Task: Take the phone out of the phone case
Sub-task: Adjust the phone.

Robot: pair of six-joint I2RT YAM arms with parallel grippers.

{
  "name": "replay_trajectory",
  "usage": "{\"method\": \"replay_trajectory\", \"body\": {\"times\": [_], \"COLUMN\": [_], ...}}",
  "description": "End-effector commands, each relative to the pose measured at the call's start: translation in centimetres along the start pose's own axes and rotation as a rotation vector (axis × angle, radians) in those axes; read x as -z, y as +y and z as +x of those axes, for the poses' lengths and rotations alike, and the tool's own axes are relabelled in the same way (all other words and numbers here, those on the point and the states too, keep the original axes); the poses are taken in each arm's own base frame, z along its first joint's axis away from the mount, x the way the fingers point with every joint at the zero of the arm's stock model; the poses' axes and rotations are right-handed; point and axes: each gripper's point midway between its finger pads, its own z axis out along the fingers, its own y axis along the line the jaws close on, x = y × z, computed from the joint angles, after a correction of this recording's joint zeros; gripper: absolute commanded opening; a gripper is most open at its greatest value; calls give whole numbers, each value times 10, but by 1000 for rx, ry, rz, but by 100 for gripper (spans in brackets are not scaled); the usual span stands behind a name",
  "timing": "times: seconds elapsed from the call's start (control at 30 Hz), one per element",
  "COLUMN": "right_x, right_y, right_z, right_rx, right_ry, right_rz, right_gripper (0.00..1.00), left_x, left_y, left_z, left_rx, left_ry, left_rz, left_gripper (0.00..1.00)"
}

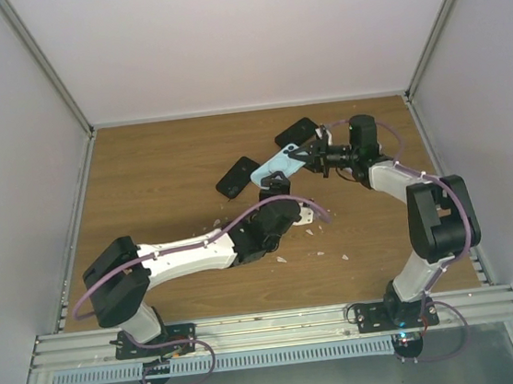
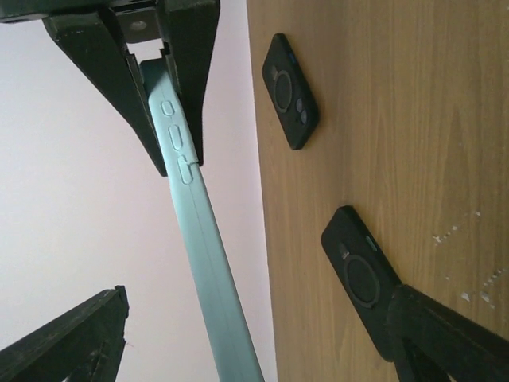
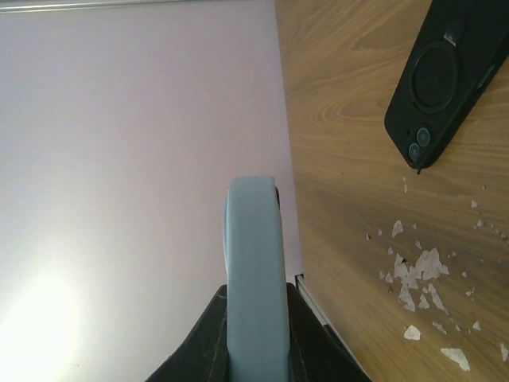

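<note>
I should close my left gripper on the phone case now, because my two fingers are on either side of its near end, which reaches back past the black fingers.
A light blue phone case (image 1: 281, 163) is held above the table near the back, its back with the camera cutout facing up. My right gripper (image 1: 313, 158) is shut on its right end. The right wrist view shows the case's edge (image 3: 254, 270) clamped in that gripper (image 3: 254, 318). My left gripper (image 1: 273, 186) is at the case's near end, open. In the left wrist view the case edge (image 2: 203, 263) runs between the wide-spread fingers (image 2: 445, 334) without touching them. The phone is hidden inside the case.
Two black phone cases lie flat on the wooden table, one (image 1: 237, 177) left of the blue case and one (image 1: 296, 132) behind it. White flecks (image 1: 312, 232) are scattered in front. White walls enclose the table on three sides.
</note>
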Motion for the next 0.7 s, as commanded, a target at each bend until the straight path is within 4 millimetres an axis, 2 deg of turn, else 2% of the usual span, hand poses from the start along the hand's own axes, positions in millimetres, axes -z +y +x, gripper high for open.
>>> {"method": "replay_trajectory", "body": {"times": [0.0, 0.23, 0.47, 0.67], "right_x": [7, 4, 6, 6], "right_y": [19, 8, 6, 5], "right_z": [13, 19, 24, 25], "right_rx": [28, 0, -2, -8], "right_ry": [31, 30, 20, 15], "right_rz": [-47, -31, -24, -19], "right_gripper": [0, 0, 1, 7], "left_x": [-4, -7, -9, -10], "left_y": [18, 11, 8, 4], "left_z": [-4, -2, -3, -2], "left_rx": [5, -55, -73, -84], "left_ry": [18, 18, 11, 14], "left_rz": [-107, -140, -144, -139], "left_gripper": [86, 60, 35, 20]}}
